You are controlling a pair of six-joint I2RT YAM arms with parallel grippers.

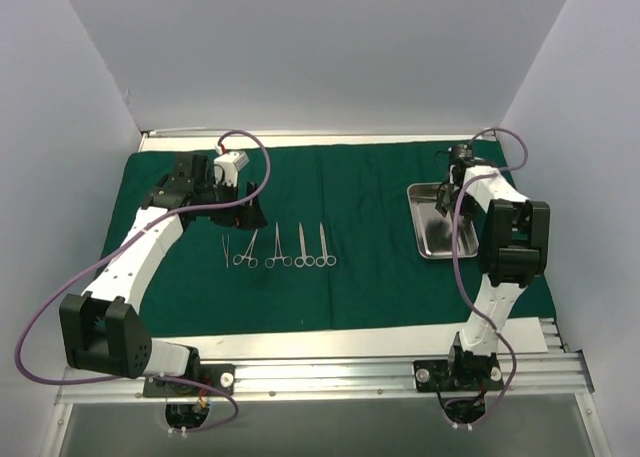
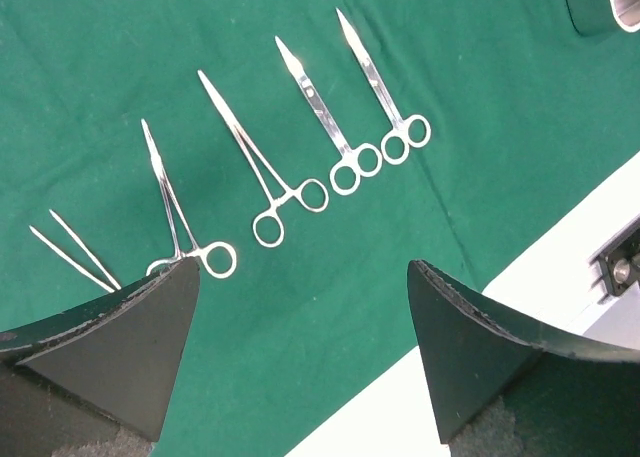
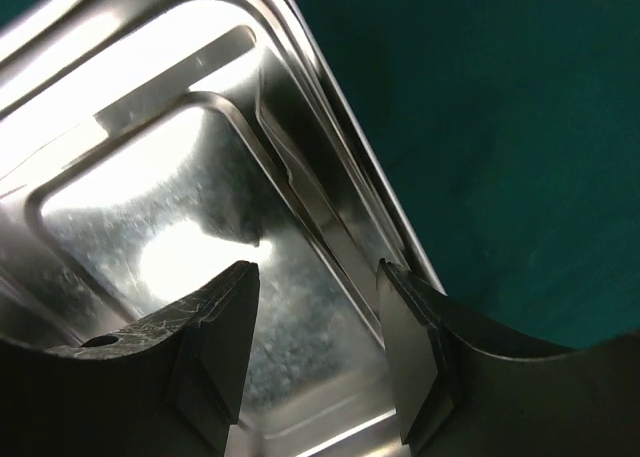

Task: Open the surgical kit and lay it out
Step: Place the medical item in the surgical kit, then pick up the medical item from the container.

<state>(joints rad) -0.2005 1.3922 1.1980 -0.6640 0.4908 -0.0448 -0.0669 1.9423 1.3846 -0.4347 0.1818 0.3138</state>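
Observation:
The other end of the tray's slim silver instrument should stay free to hand over, so my right gripper should grab the instrument across its middle, behind the instrument's bent tip.
The surgical kit lies spread out. Its dark green drape (image 1: 370,277) covers the table. Five slim silver instruments (image 1: 278,249) lie in a row at centre left: tweezers (image 2: 75,257), two ring-handled forceps (image 2: 180,217) and two scissors-like pieces (image 2: 325,117). My left gripper (image 1: 250,199) hovers just behind the row, jaws wide open (image 2: 305,277) with nothing between them. The shiny steel tray (image 1: 428,239) sits at the right. My right gripper (image 1: 455,182) is low over the tray's far part, open (image 3: 315,277), one finger inside the tray (image 3: 120,177) and the other by its rim.
The white table strip (image 2: 400,407) shows past the drape's near edge. A metal rail (image 1: 330,377) carries both arm bases. White walls enclose the table on three sides. Purple cables loop from each wrist.

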